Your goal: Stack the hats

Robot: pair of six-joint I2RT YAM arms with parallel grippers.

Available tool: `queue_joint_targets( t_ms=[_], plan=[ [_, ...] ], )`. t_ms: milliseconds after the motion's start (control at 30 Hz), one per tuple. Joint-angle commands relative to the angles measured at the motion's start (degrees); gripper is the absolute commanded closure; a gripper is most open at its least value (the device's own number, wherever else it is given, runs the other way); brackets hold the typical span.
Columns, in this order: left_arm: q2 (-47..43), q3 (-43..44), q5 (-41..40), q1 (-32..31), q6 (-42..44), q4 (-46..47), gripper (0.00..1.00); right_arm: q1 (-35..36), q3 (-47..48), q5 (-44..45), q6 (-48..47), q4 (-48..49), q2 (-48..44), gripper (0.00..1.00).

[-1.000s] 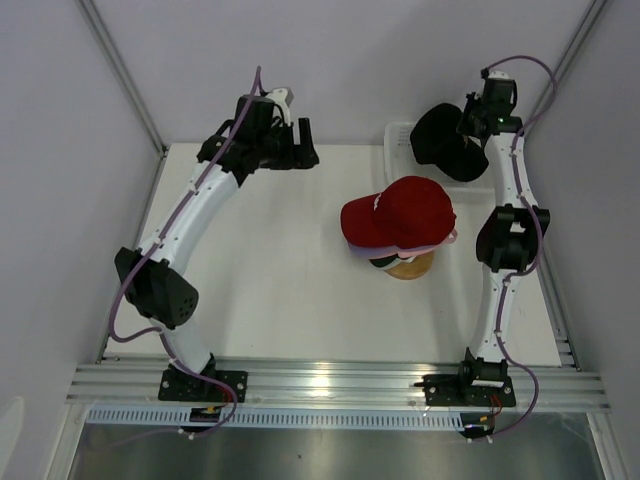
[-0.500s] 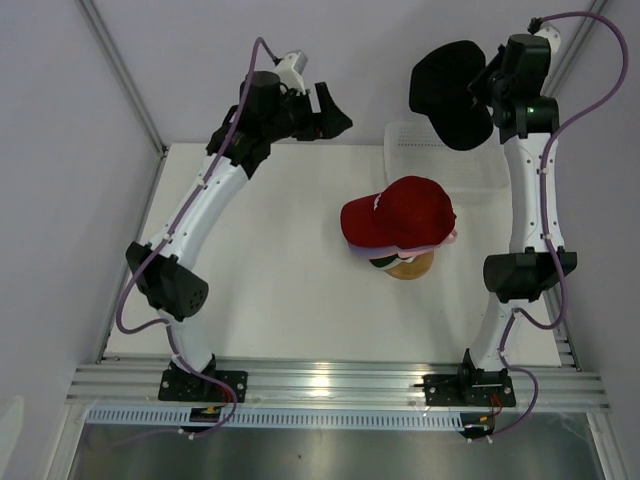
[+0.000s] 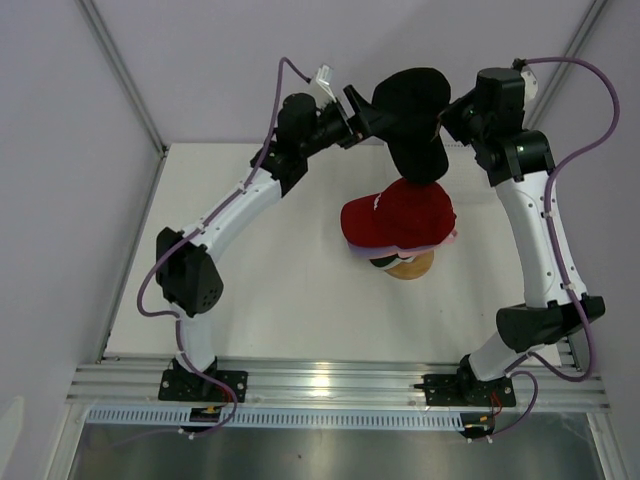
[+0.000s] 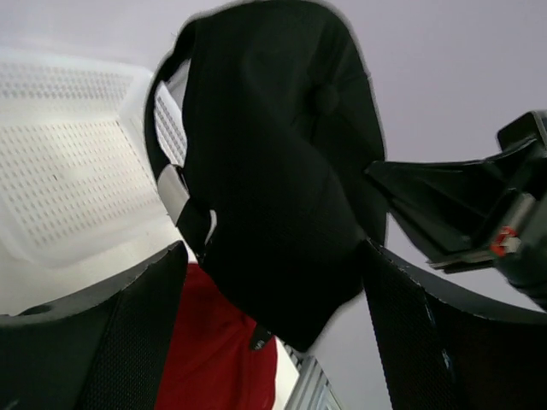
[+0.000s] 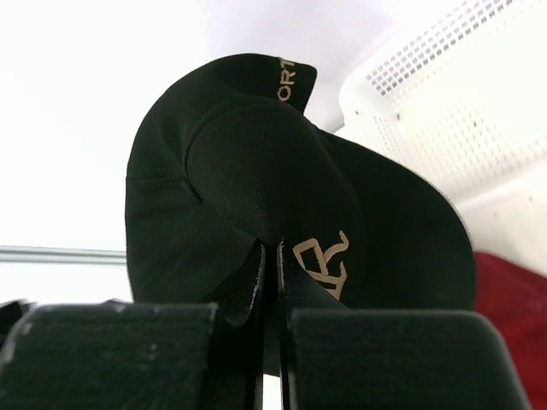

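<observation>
I will next grab the black hat by its back (image 3: 386,120) with my left gripper. That leaves the black hat's edge and opening free to stack over the red hat.
My right gripper (image 3: 450,118) is shut on the front of a black hat (image 3: 410,115) and holds it in the air just above and behind the stack. In the right wrist view the jaws (image 5: 273,256) pinch the crown beside a tan logo. The stack has a red hat (image 3: 400,215) on top, with lavender and pink edges (image 3: 447,238) and a green brim (image 3: 385,258) under it, on a round wooden stand (image 3: 412,268). My left gripper (image 3: 360,112) is open at the black hat's left side. Its fingers (image 4: 102,342) stand wide on either side of the hat's back (image 4: 273,171), above the red hat (image 4: 218,350).
A white mesh basket (image 4: 68,171) stands behind the stack at the back right; it also shows in the right wrist view (image 5: 444,102). Both arms reach over the back of the white table (image 3: 260,260). Walls close off the back and sides.
My right arm lifted the black hat out of the basket and carried it left, over the stack. My left arm swung right and up until its open fingers reached the hat.
</observation>
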Motion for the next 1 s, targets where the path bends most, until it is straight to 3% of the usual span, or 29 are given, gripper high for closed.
queue_joint_targets(
  t_ms=[0,200,433,500,533,567,600,667,800,933,967],
  plan=[
    [-4.44,-7.08,-1.10,-2.66,-3.12,10.97,0.16,1.90,-3.28,4.27,5.03,6.65,-5.66,1.00],
    [-7.97,-14.13,0.49,-4.60,-1.71,17.31,0.16,3.05,-7.49,6.30,7.49,7.08,-8.65,1.00],
    [-7.01,-15.72,2.42,-6.44,-3.90,26.36,0.21,3.93,-14.18,7.27,11.53,10.34,-11.47,1.00],
    [-6.31,-13.89,2.60,-7.06,-4.09,27.78,0.32,3.93,-14.18,6.57,11.27,10.25,-11.56,1.00],
    [-5.43,-13.09,2.60,-7.15,-4.00,27.08,0.52,4.02,-14.18,5.87,10.92,10.34,-11.73,1.00],
    [-5.25,-11.69,2.77,-7.15,-4.00,26.90,0.61,4.02,-14.18,5.69,10.40,10.43,-11.82,1.00],
    [-5.16,-11.42,2.69,-7.15,-4.17,26.73,0.79,4.10,-14.36,4.99,9.69,10.60,-11.99,1.00],
    [-5.16,-9.67,3.73,-6.45,-5.66,25.77,0.99,4.10,-14.45,3.85,6.81,11.56,-12.17,1.00],
    [-5.60,-7.73,10.14,-3.47,-14.69,28.12,0.99,4.02,-10.59,-4.30,-2.50,11.92,-10.68,1.00],
    [-2.97,0.42,15.68,0.31,-24.02,28.75,0.99,4.02,-4.44,-6.44,-10.95,9.02,-9.80,0.96],
    [-1.75,1.93,17.52,0.58,-25.26,28.05,0.99,3.93,-3.82,-6.88,-12.27,8.67,-10.06,0.99]
  ],
)
